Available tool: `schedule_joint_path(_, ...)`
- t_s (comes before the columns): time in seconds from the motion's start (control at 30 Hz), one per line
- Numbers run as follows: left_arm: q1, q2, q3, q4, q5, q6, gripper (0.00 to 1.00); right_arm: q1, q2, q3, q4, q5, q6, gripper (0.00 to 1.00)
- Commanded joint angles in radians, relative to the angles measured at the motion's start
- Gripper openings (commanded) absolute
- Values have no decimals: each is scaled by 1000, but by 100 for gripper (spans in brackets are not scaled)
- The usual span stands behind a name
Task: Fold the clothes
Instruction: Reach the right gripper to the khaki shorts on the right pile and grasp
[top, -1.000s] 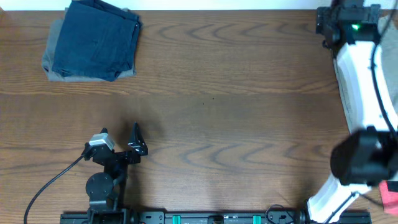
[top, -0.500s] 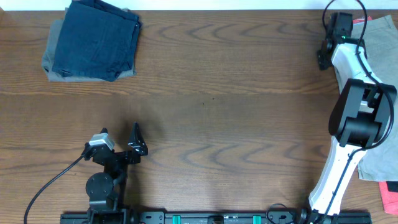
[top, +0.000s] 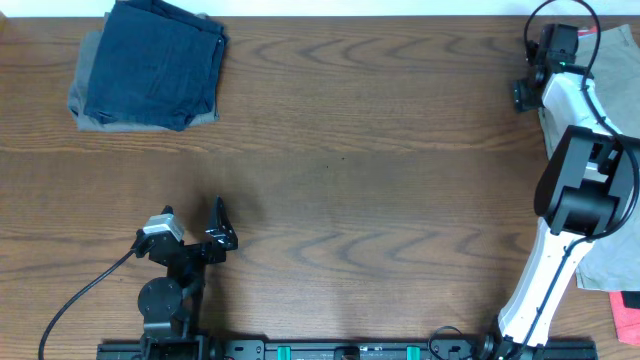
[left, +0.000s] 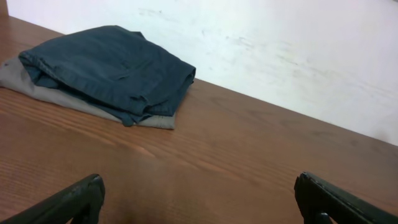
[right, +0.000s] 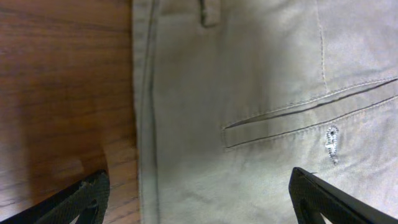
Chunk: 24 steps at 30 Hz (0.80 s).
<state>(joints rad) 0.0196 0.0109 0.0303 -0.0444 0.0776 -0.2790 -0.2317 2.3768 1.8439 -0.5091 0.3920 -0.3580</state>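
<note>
My right gripper grabs the shorts' edge (right: 151, 148) beside the welt pocket next, to draw the khaki shorts (right: 261, 112) onto open table for folding.
Light khaki shorts (right: 261, 112) lie flat at the table's right edge, with waistband, belt loop and a welt pocket showing; they also show in the overhead view (top: 610, 110). My right gripper (right: 199, 199) is open just above the shorts' side edge, one finger over wood, the other over cloth; overhead it is at the far right (top: 530, 85). A folded navy denim piece (top: 155, 65) lies on a grey piece (top: 85, 100) at the far left, also in the left wrist view (left: 112, 68). My left gripper (top: 200, 235) is open and empty near the front.
A red piece (top: 627, 318) shows at the bottom right corner. A white wall (left: 280, 43) borders the table's far edge. The left arm's black cable (top: 85, 290) runs over the front left of the table.
The right arm has come down at the far right corner, uncovering the khaki shorts; its gripper has settled over their left side edge. The left arm has not moved.
</note>
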Motion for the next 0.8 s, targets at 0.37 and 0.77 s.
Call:
schedule_joint_path(0.37, 5, -6, -26, -18, 3, 20, 98, -39, 69, 8, -6, -14, 83, 27)
schedule_joint_path(0.77, 5, -6, -26, -18, 3, 20, 98, -39, -44, 23, -11, 0, 268, 11)
